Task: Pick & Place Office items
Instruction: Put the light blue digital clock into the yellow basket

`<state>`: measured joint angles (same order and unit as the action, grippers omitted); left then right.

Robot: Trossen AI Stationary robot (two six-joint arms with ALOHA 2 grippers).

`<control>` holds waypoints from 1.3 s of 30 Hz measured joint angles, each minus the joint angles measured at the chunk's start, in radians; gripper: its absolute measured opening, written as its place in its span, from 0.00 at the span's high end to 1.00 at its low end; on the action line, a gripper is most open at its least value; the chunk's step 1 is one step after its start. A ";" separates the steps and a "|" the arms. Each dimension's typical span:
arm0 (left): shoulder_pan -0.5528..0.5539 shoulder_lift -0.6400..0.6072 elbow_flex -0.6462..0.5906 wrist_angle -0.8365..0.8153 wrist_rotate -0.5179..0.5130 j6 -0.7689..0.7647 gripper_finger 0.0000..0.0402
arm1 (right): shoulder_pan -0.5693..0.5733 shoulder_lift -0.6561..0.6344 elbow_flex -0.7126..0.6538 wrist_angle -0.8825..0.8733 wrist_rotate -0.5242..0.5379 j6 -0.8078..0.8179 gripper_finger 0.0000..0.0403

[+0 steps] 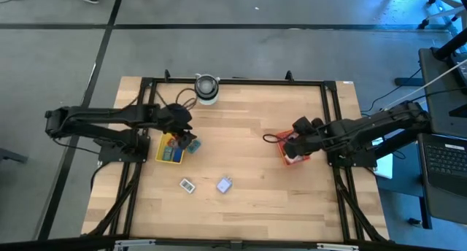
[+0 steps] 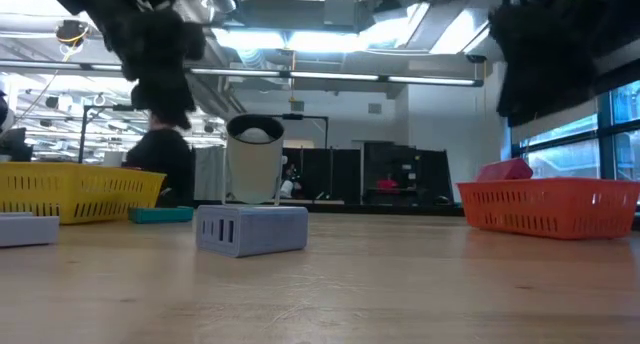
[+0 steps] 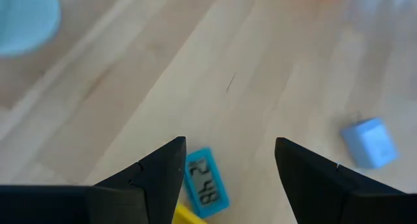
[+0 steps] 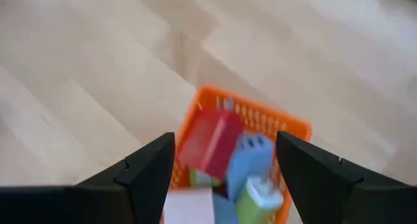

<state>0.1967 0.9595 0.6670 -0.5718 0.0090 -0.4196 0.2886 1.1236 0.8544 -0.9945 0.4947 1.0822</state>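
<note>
I will next grab the teal clock-faced item by its long side edges with my left gripper, so that I can place it in the yellow tray (image 1: 169, 150).
My left gripper (image 3: 229, 146) stands open above the table beside the yellow tray (image 1: 169, 150), which holds several office items. A teal clock-faced item (image 3: 205, 180) lies flat on the wood just below its fingers, next to the tray's corner. My right gripper (image 4: 225, 138) hangs open over the orange tray (image 4: 242, 113), where red (image 4: 210, 142), blue (image 4: 249, 160), green and pale items lie piled. A lavender block (image 1: 224, 184) and a white item (image 1: 188, 185) rest on the table near its front edge.
A round grey-white cylinder (image 1: 207, 89) stands at the table's far edge. A black frame (image 1: 241, 81) runs around the wooden top. Bare wood lies between the two trays. A laptop (image 1: 445, 160) sits off the table's right side.
</note>
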 joint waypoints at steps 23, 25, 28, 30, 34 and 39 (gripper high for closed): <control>-0.094 0.586 0.224 -0.202 -0.065 0.031 0.42 | 0.032 0.002 0.101 0.038 0.156 -0.205 0.33; -0.094 0.602 0.231 -0.213 -0.067 0.031 0.42 | 0.043 0.002 0.101 0.045 0.163 -0.205 0.33; -0.093 0.614 0.232 -0.214 -0.066 0.031 0.41 | 0.057 0.002 0.101 0.061 0.165 -0.207 0.33; -0.090 0.618 0.232 -0.220 -0.060 0.028 0.40 | 0.067 0.002 0.101 0.071 0.171 -0.208 0.33; -0.084 0.633 0.232 -0.216 -0.036 0.015 0.40 | 0.083 0.003 0.101 0.082 0.180 -0.212 0.33; -0.083 0.665 0.232 -0.214 -0.004 0.005 0.40 | 0.101 0.003 0.101 0.082 0.196 -0.212 0.33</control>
<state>0.1139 1.6246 0.8986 -0.7858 0.0051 -0.4145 0.3893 1.1263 0.9558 -0.9122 0.6909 0.8707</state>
